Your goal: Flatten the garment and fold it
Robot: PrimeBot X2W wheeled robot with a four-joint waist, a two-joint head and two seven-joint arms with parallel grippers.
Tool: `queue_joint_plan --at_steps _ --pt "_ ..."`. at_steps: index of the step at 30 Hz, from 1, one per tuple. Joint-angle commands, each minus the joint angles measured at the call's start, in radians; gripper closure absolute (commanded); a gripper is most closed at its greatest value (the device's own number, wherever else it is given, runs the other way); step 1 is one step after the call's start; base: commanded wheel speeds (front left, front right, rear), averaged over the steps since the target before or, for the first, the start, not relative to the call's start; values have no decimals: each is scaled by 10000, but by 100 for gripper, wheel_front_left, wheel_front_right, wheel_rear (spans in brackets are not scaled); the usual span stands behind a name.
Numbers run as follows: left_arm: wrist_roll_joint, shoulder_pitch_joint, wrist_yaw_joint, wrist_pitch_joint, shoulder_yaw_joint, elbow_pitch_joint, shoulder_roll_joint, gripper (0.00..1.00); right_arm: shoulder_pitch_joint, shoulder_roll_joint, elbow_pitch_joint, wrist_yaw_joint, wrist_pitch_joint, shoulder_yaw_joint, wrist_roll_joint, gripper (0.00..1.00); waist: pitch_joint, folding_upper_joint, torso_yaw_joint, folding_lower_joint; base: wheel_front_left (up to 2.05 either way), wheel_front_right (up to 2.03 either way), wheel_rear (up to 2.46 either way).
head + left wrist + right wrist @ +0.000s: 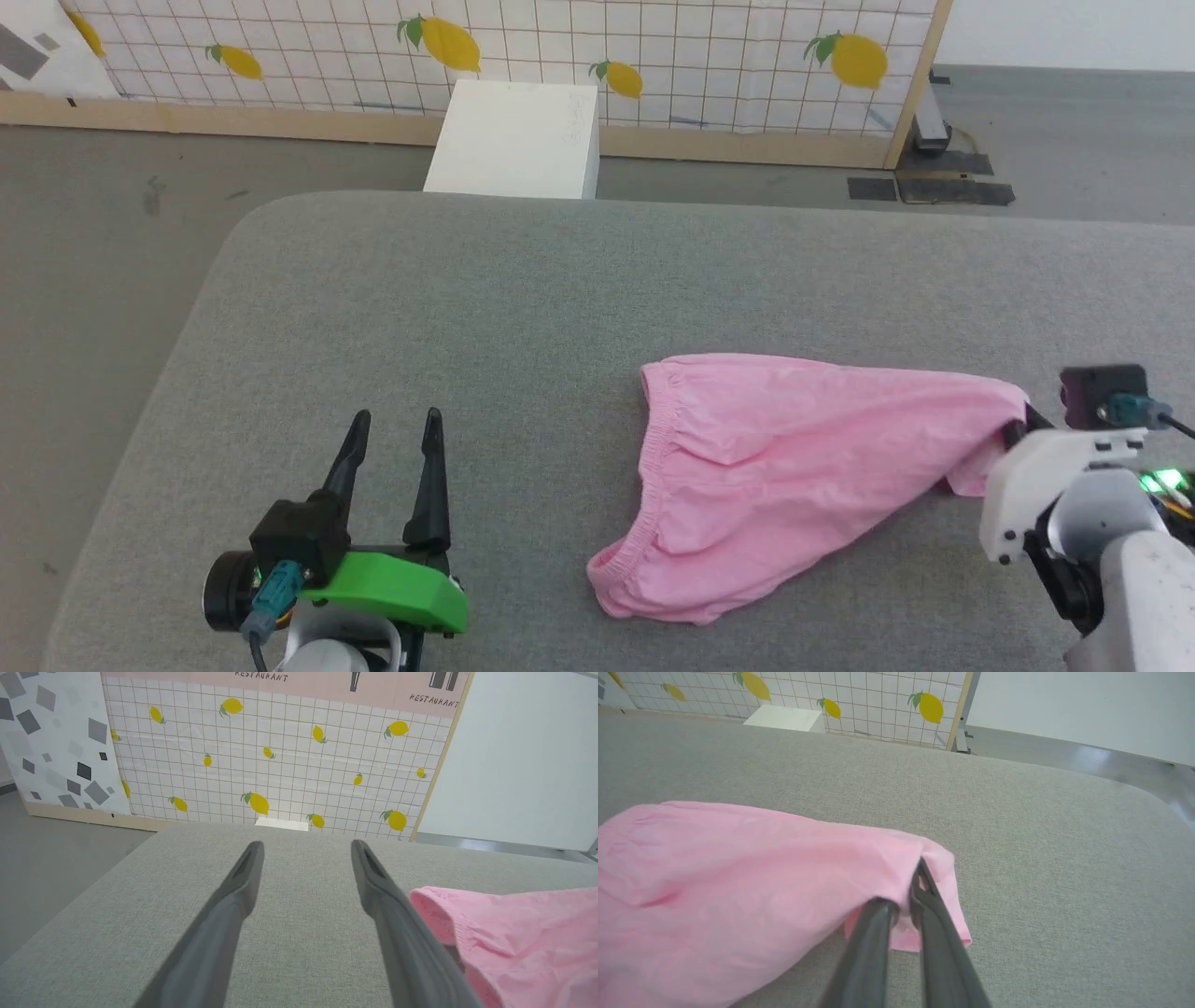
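Observation:
I will grab the garment's gathered edge [658, 431] with my left gripper next. The garment has that edge standing up open off the table, while its body [784, 465] lies loose.
The garment [784, 467] is light pink, thin and wrinkled, with an elastic-gathered edge on its left side, lying on the grey padded table [485, 308]. My right gripper [1013, 429] is shut on the garment's right corner, which is pulled taut toward it. In the right wrist view the garment [738, 882] drapes over my right gripper [914, 891], whose tips are buried in the fabric. My left gripper [392, 431] stands open over bare table, left of the garment and not touching it. The left wrist view shows the open left gripper [306, 851] with the garment [509, 933] at its right.
A white box [518, 140] stands on the floor beyond the table's far edge, before a lemon-patterned panel [523, 56]. Bare grey table surface stretches left of and behind the garment. The table's rounded left edge [159, 373] drops to the floor.

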Motion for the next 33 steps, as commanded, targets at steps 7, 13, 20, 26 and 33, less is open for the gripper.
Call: queue_joint_plan --at_steps 7,13,20,26,33 --pt "1 -196 24 -38 -77 -17 -27 0 836 344 -4 -15 89 -1273 -89 0 168 0 -54 0 0 0 0" --pt "-520 -409 -169 -38 -815 434 -28 0 2487 514 -1882 -15 -685 -1602 823 0 285 0 -398 0 0 0 0" --pt "-1333 -1345 -51 1359 -2359 2040 -28 0 2868 518 -2697 -15 -1678 -225 1340 0 423 0 -1264 0 0 0 0" --pt "-1971 -1793 761 3786 -2832 2775 -28 0 2787 519 -2681 -15 -1929 289 1489 0 563 0 -1852 0 0 0 0" --pt "-2502 -1657 832 6012 -3065 2819 27 12 2748 520 -2544 -15 -2060 311 1636 0 692 0 -1965 0 0 0 0"
